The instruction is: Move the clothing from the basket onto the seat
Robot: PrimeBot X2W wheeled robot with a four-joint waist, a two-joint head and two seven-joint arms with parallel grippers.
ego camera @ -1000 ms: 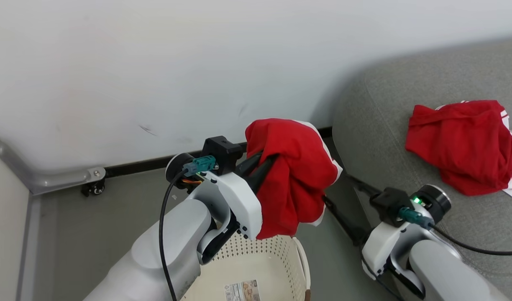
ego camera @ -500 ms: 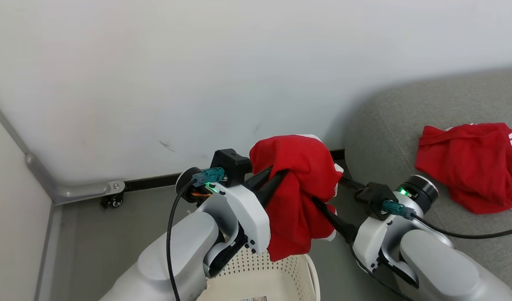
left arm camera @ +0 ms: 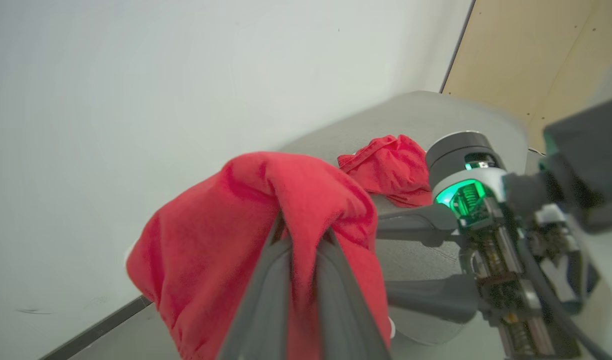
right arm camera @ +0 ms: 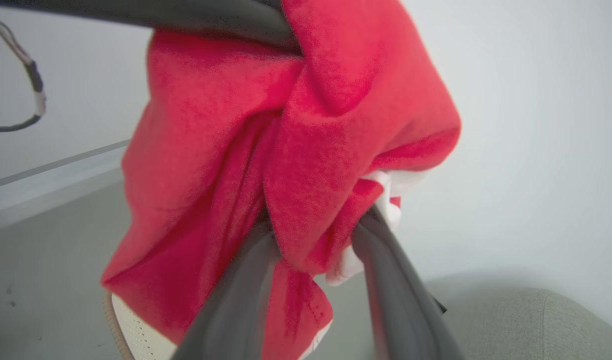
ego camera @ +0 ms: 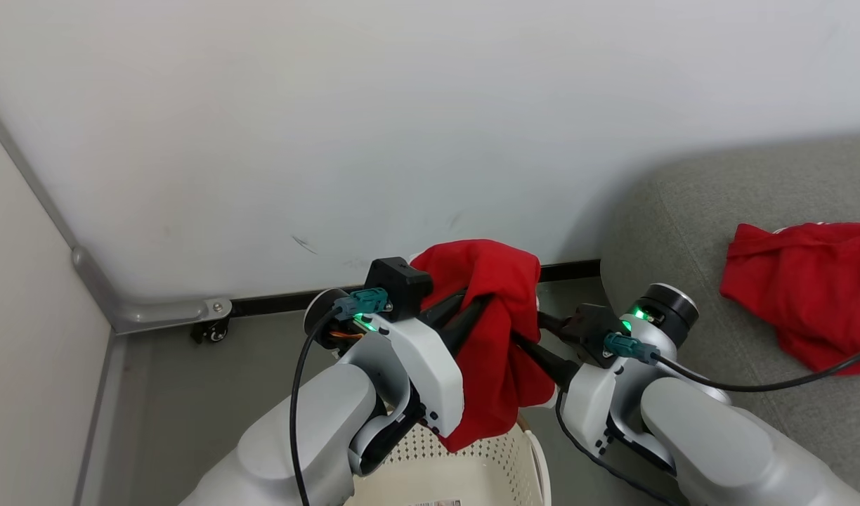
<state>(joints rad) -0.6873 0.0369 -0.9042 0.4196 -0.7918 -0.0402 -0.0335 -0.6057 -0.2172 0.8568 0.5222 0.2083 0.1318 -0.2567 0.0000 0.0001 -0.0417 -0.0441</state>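
Note:
My right gripper next needs to grab the red clothing by its fold beside the white trim, to carry it over to the seat.
A bright red piece of clothing hangs bunched above the basket, with my left gripper shut on its top fold. In the left wrist view the two fingers pinch the cloth. My right gripper reaches in from the right. In the right wrist view it stands open, one finger on each side of a lower fold with white trim. A second red garment lies crumpled on the grey seat.
A white wall with a black baseboard stands close behind. A grey rail with a small caster runs along the floor at the left. The right arm's black cable trails over the seat. A wooden panel rises beyond the seat.
The head camera has shifted. My right gripper has come up and left to the hanging garment, and its fingers now straddle a fold and stand closer together. The left grip is unchanged.

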